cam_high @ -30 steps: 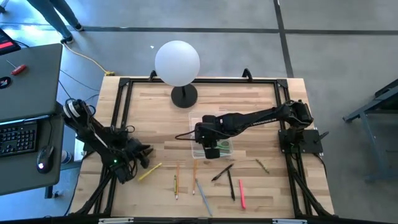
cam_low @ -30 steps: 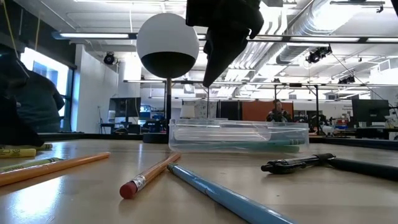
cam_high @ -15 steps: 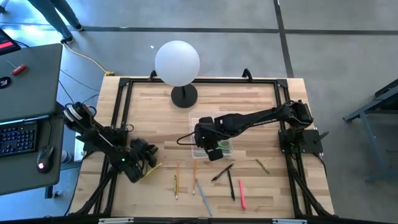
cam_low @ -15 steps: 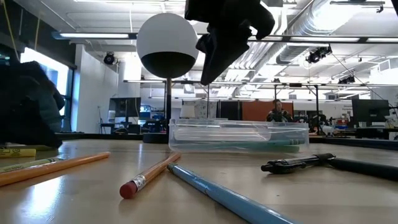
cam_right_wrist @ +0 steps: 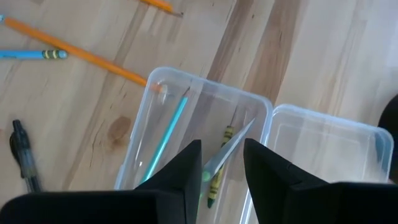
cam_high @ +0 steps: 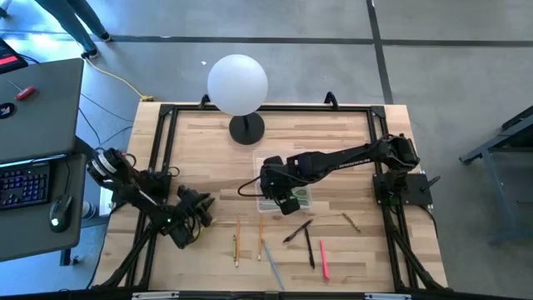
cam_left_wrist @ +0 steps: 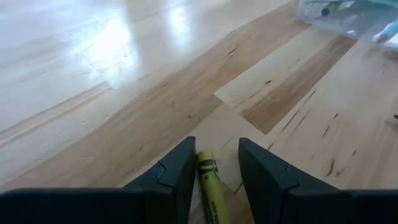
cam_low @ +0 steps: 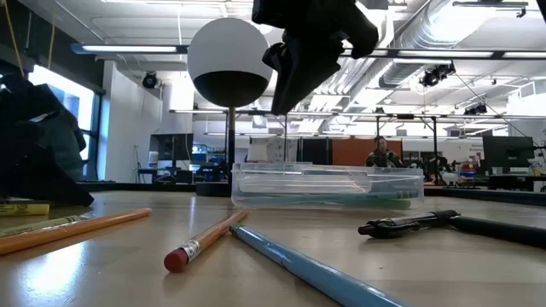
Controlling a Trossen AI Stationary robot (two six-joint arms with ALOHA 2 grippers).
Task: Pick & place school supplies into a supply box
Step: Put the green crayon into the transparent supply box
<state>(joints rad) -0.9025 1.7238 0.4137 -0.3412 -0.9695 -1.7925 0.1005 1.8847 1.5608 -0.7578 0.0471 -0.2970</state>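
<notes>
I should close my left gripper on the crayon now. My left gripper's fingers are low over the wood beside the yellow crayon's end (cam_left_wrist: pixel 209 171), so they would hold the crayon.
My left gripper (cam_high: pixel 200 218) is low over the table near its left edge, open. In the left wrist view its fingers (cam_left_wrist: pixel 216 146) stand on either side of a yellow crayon (cam_left_wrist: pixel 208 180) that lies flat on the wood; I cannot tell whether they touch it. My right gripper (cam_high: pixel 281 193) hangs open above the clear supply box (cam_right_wrist: pixel 205 84) in the middle of the table, well above its rim (cam_low: pixel 324 186). A teal pencil (cam_right_wrist: pixel 166 134), a green crayon (cam_right_wrist: pixel 219 174) and a pair of green-handled scissors (cam_right_wrist: pixel 239 137) lie in the box. Its lid (cam_right_wrist: pixel 329 149) lies beside it.
Several loose pencils and pens lie near the table's near edge: orange pencils (cam_high: pixel 236 242), a blue-grey one (cam_high: pixel 271 258), black pens (cam_high: pixel 297 231), a red pen (cam_high: pixel 323 258). A white globe lamp (cam_high: pixel 237 83) stands at the far edge. A black frame rims the table.
My left gripper has moved toward the table's near edge and a little right, coming down over the yellow crayon, which the gripper now covers in the high view. The right gripper has stayed above the box.
</notes>
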